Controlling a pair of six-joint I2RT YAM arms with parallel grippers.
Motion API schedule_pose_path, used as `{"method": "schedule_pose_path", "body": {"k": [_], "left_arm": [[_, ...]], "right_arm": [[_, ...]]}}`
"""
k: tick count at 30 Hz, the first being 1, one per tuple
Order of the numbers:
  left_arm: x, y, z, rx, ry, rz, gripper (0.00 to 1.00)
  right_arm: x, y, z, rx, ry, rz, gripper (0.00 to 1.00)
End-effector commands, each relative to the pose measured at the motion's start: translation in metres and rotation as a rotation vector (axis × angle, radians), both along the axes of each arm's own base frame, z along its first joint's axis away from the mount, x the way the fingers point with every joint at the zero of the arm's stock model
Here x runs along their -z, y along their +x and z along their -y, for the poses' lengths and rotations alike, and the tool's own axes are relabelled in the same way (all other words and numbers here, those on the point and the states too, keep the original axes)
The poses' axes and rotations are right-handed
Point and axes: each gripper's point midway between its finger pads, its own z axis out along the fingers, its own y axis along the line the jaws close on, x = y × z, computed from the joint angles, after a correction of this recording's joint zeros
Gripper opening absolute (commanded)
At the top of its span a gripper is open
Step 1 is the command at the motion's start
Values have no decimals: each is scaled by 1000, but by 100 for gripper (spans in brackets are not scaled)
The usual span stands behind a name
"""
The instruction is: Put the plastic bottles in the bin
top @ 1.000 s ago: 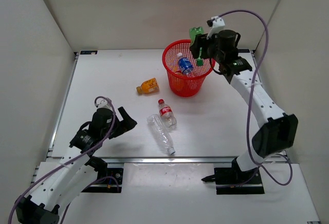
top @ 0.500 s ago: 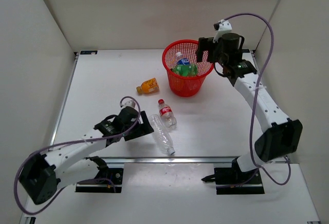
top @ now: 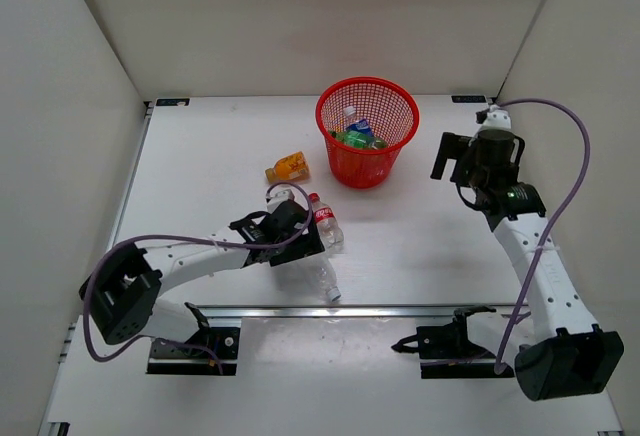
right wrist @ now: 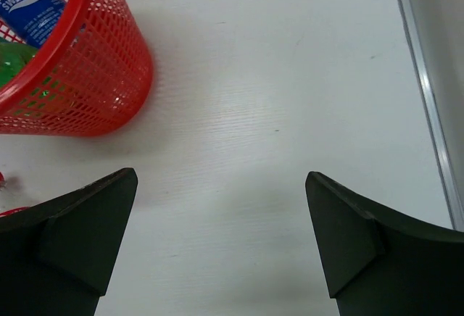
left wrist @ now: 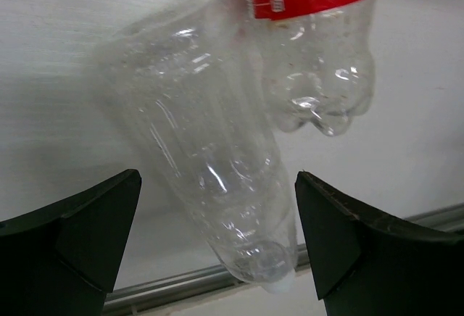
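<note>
Next, the left gripper grabs the plain clear bottle by the middle of its body (top: 314, 267), leaving its capped neck free to enter the bin (top: 392, 106).
The red mesh bin (top: 392, 106) stands at the back middle of the table, with a blue-labelled bottle (top: 359, 125) and a green bottle (top: 352, 139) inside. An orange-filled bottle (top: 288, 167) lies to its left. Nearer me lie a clear bottle with a red label (top: 325, 220) and a plain clear bottle (top: 322, 278). My left gripper (top: 300, 241) is open over the plain clear bottle (left wrist: 210, 164), one finger on each side of it, with the red-labelled bottle (left wrist: 312, 33) just beyond. My right gripper (top: 443, 159) is open and empty over bare table, right of the bin (right wrist: 80, 69).
White walls enclose the table on three sides. A metal rail (top: 400, 308) runs along the near edge, just past the plain bottle's cap. Another rail (right wrist: 424, 91) borders the right side.
My right gripper opened, the green bottle dropped into the bin, and the arm drew back to the right. My left arm reached right across the table to the plain clear bottle.
</note>
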Motion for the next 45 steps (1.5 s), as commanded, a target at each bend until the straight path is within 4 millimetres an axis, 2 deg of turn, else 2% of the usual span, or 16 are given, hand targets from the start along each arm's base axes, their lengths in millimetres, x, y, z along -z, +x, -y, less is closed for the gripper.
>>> {"method": "schedule_pose_path", "body": {"k": [1, 6, 11, 15, 23, 25, 29, 30, 32, 33, 38, 39, 40, 42, 44, 45], "left_arm": [[8, 12, -6, -57, 31, 4, 99], [17, 17, -5, -47, 60, -11, 93], [23, 13, -19, -67, 69, -32, 62], [2, 17, -48, -130, 54, 14, 48], [-159, 82, -76, -201, -68, 431, 42], [-228, 110, -58, -189, -93, 600, 44], [-309, 163, -10, -177, -148, 821, 50], [-307, 182, 4, -172, -135, 836, 50], [-357, 208, 28, -187, -190, 925, 51], [-338, 227, 46, -167, -162, 900, 53], [-355, 285, 107, -260, -102, 1032, 49], [-371, 284, 114, -270, -127, 1072, 52], [-347, 295, 122, -276, -75, 1055, 54], [-347, 299, 131, -291, -54, 1084, 56], [-323, 303, 142, -281, -10, 1078, 92], [-321, 299, 147, -280, -10, 1084, 97]], "right_arm": [[-13, -10, 8, 25, 42, 48, 99], [1, -18, 23, 71, 13, 7, 99], [4, -29, 30, 86, 4, 14, 99], [10, -42, 39, 111, 3, -6, 99], [82, -71, 42, 152, 62, -174, 99], [88, -72, 36, 145, 92, -182, 99], [94, -74, 25, 117, 140, -170, 99], [92, -74, 22, 108, 163, -157, 99], [88, -76, 13, 66, 191, -139, 99], [85, -75, 13, 63, 195, -126, 99], [87, -79, 9, 55, 210, -123, 99], [86, -78, 12, 61, 203, -123, 99], [87, -79, 14, 70, 194, -134, 99], [89, -78, 18, 79, 183, -139, 99], [92, -78, 21, 89, 180, -140, 99], [90, -77, 20, 83, 178, -140, 99]]}}
